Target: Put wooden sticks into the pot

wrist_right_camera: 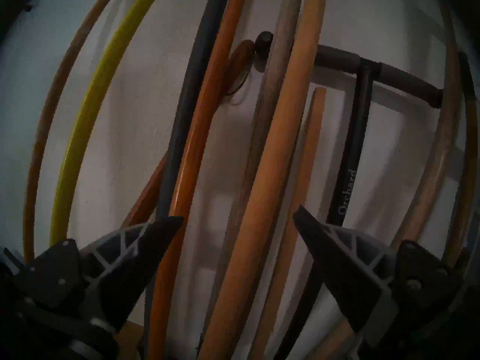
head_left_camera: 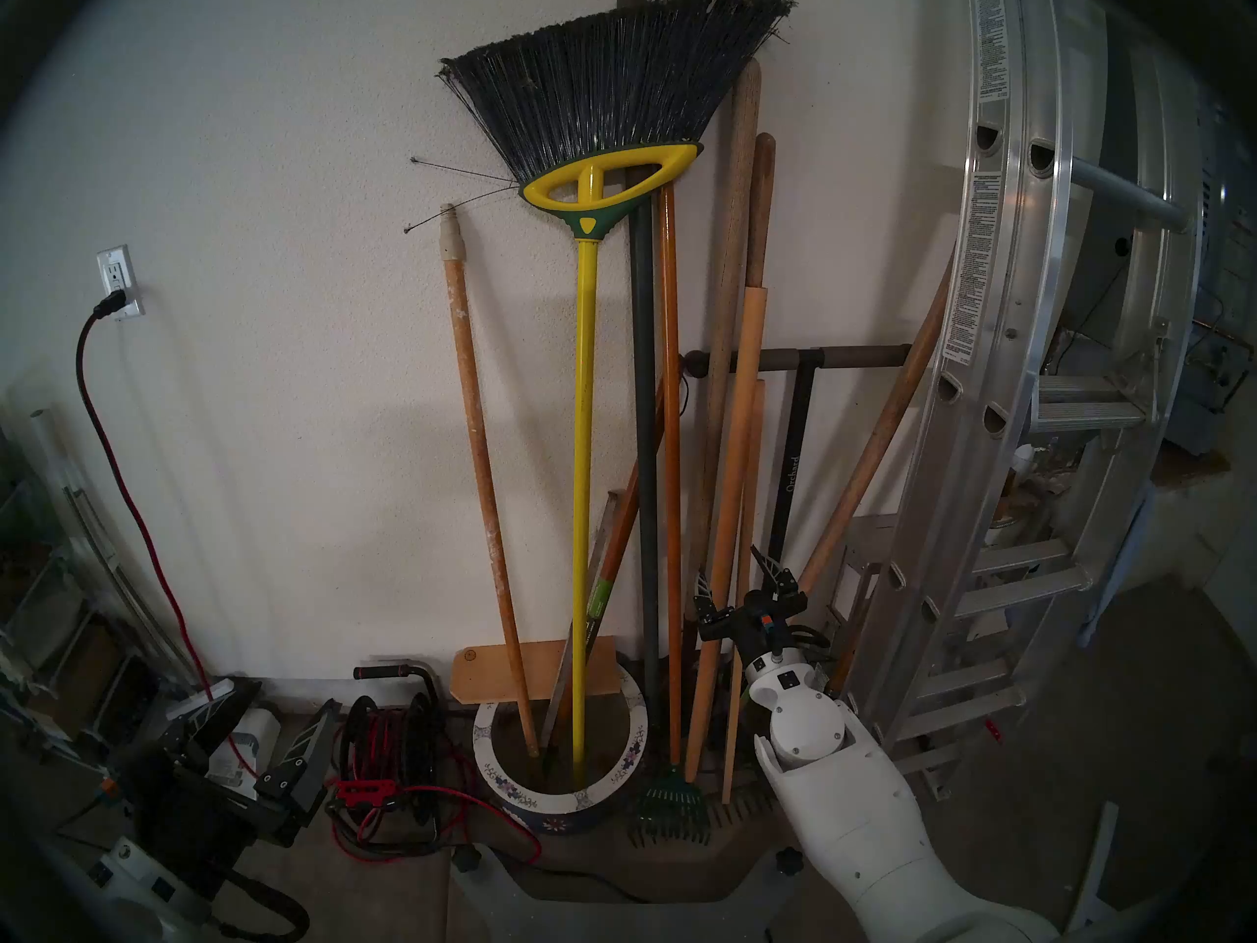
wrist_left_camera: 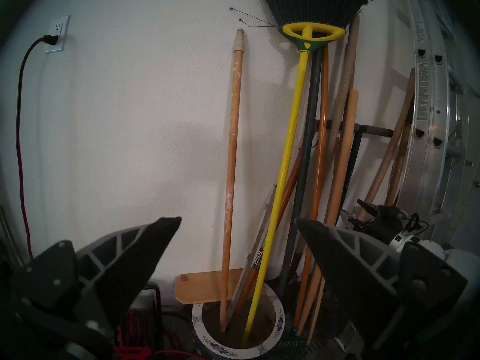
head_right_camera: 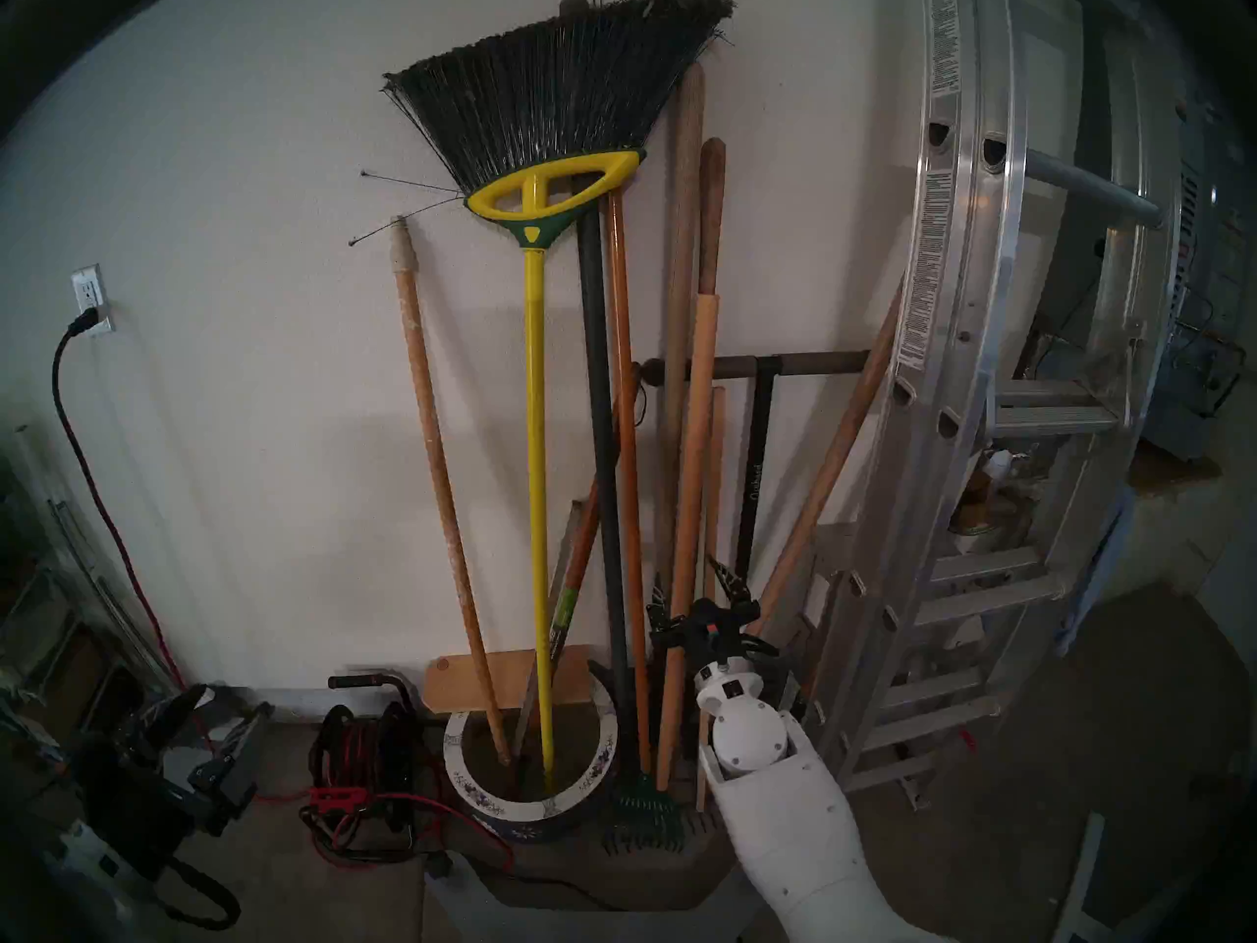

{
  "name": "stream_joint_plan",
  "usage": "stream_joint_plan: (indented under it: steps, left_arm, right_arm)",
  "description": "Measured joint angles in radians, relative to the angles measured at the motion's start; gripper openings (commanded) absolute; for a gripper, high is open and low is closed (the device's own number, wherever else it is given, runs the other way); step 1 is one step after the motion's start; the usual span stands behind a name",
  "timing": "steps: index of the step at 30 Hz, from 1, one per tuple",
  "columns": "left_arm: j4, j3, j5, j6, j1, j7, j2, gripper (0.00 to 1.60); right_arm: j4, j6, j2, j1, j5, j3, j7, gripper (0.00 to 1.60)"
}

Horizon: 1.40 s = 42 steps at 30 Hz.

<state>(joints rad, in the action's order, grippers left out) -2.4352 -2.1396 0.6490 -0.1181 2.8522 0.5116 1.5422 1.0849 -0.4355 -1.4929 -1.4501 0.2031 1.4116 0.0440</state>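
Note:
The right gripper grabs the dowel near the middle of its body [head_left_camera: 721, 563] next, since the dowel is long, its upper length [head_left_camera: 745, 358] rising high along the wall.
The pot [head_left_camera: 544, 797], low and wide with a white floral rim, stands on the floor by the wall; it also shows in the left wrist view [wrist_left_camera: 233, 350]. The paint-speckled pole [head_left_camera: 479, 458] and the yellow-handled broom [head_left_camera: 583, 479] stand in it, leaning on the wall. The plain tan dowel [head_left_camera: 738, 458] stands outside it, just to the right. My right gripper [head_left_camera: 738, 581] is open with the dowel [wrist_right_camera: 275, 149] still beyond its fingertips, not clamped. My left gripper [head_left_camera: 255, 724] is open and empty, low at the far left.
Several other tool handles, a green rake [head_left_camera: 666, 805] and a black T-handled tool [head_left_camera: 796, 431] crowd the dowel. An aluminium ladder [head_left_camera: 1007, 377] leans at the right. A cord reel [head_left_camera: 394, 717] sits left of the pot, a wooden board [head_left_camera: 490, 673] behind it.

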Motion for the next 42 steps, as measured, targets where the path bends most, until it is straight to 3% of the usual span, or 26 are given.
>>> stream_joint_plan:
  steps: [20, 34, 35, 42]
  left_arm:
    - [0.000, -0.002, -0.004, 0.006, -0.006, 0.008, 0.009, 1.60]
    - [0.000, -0.004, -0.006, 0.009, -0.009, 0.013, 0.014, 1.60]
    - [0.000, -0.004, -0.006, 0.010, -0.010, 0.014, 0.015, 1.60]
    - [0.000, -0.005, -0.007, 0.012, -0.012, 0.016, 0.018, 1.60]
  right_arm:
    - [-0.329, -0.018, -0.013, 0.216, -0.021, 0.014, -0.055, 1.60]
    - [-0.502, -0.044, -0.027, 0.344, -0.021, 0.011, -0.068, 1.60]
    - [-0.515, -0.046, -0.028, 0.353, -0.021, 0.011, -0.068, 0.03]
    - [-0.598, -0.078, -0.037, 0.398, -0.019, 0.012, -0.056, 0.00]
